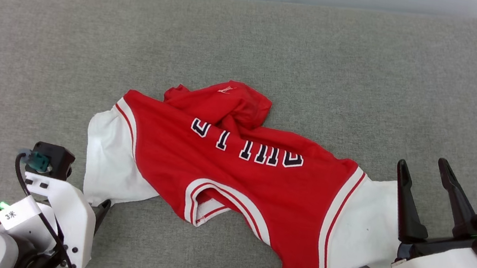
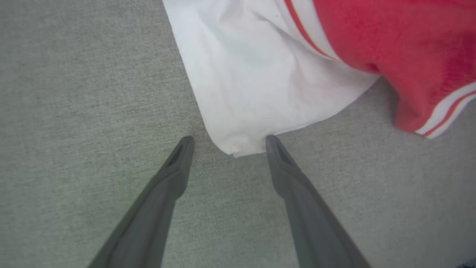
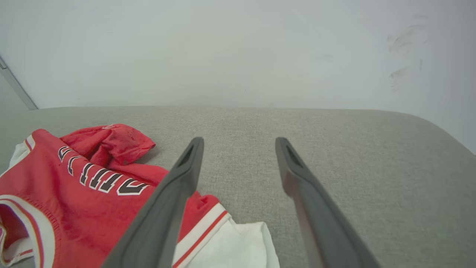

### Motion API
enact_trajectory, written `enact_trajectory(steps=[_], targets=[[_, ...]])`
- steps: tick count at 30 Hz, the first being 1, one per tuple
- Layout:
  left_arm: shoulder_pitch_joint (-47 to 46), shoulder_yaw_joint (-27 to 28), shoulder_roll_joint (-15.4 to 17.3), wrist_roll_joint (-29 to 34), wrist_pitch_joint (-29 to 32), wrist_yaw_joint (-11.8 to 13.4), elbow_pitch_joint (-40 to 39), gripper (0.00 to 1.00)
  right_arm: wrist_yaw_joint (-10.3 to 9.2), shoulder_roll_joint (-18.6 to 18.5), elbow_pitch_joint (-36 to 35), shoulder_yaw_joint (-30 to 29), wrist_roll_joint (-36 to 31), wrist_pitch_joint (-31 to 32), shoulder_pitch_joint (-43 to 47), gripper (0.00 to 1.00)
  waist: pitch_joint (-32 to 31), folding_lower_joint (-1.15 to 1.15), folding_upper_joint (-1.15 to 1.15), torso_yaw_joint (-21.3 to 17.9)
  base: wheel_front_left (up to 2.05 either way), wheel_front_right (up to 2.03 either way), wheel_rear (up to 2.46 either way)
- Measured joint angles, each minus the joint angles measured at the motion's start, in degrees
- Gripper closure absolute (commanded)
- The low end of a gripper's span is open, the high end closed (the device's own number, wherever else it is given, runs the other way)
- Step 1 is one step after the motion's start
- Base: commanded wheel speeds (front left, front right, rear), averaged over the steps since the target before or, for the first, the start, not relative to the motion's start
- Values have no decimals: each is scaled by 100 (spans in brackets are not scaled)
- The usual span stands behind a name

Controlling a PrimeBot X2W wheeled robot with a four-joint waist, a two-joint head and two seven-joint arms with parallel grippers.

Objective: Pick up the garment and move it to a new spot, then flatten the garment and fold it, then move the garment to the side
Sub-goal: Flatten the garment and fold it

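I will next use my left gripper to grab the sleeve's hem corner [image 1: 94, 201], which sticks out free while the white cloth [image 1: 116, 164] behind it lies flat and slack.
The garment [image 1: 232, 175] lies crumpled on the grey surface, a red jersey with white sleeves and its "BULLS" print upside down toward me. Its lower part is bunched up at the far side [image 1: 233, 102]. My left gripper [image 2: 228, 143] is open and points down at the corner of the white left sleeve [image 2: 253, 96], with that corner lying between the fingertips. In the head view only one dark finger [image 1: 101, 213] of it shows by the sleeve's near edge. My right gripper [image 1: 425, 167] is open, hovering by the white right sleeve [image 1: 367, 224], and holds nothing.
The grey fabric surface [image 1: 42, 52] stretches wide around the garment, with free room to the left, right and far side. A pale wall [image 3: 238, 48] rises behind its far edge.
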Motion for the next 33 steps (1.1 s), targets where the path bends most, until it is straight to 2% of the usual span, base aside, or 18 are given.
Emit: enact_trajectory(steps=[11,12,13,14,15,22,28,33], targets=[[-120,-10,-68,-36,-73,31,417,0,0,2,34,-40,5,-27,-21,0,221,0,0,-82,0,0,0],[-130,-18,-77,-75,-55,12,454,7,0,2,38,-41,4,-27,-26,0,233,0,0,-83,0,0,0],[-154,-35,-80,-99,-35,-25,485,54,0,2,41,-44,4,-29,-34,0,242,0,0,-83,0,0,0],[-183,-56,-87,-127,5,-55,515,93,0,1,42,-47,4,-30,-39,0,250,0,0,-80,0,0,0],[-208,-82,-92,-141,19,-89,548,100,0,1,45,-49,3,-30,-42,0,253,-1,0,-76,0,0,0],[-147,-223,-152,-219,-153,-278,728,100,0,-51,91,-82,-57,112,-44,0,117,0,0,-33,0,0,0],[196,-31,-194,-115,-803,-132,467,100,0,-447,190,126,11,1096,172,0,-170,0,0,33,0,0,0],[591,224,-52,-122,-931,32,-201,100,-1,-651,24,9,223,2314,508,0,-460,0,0,68,0,0,0]])
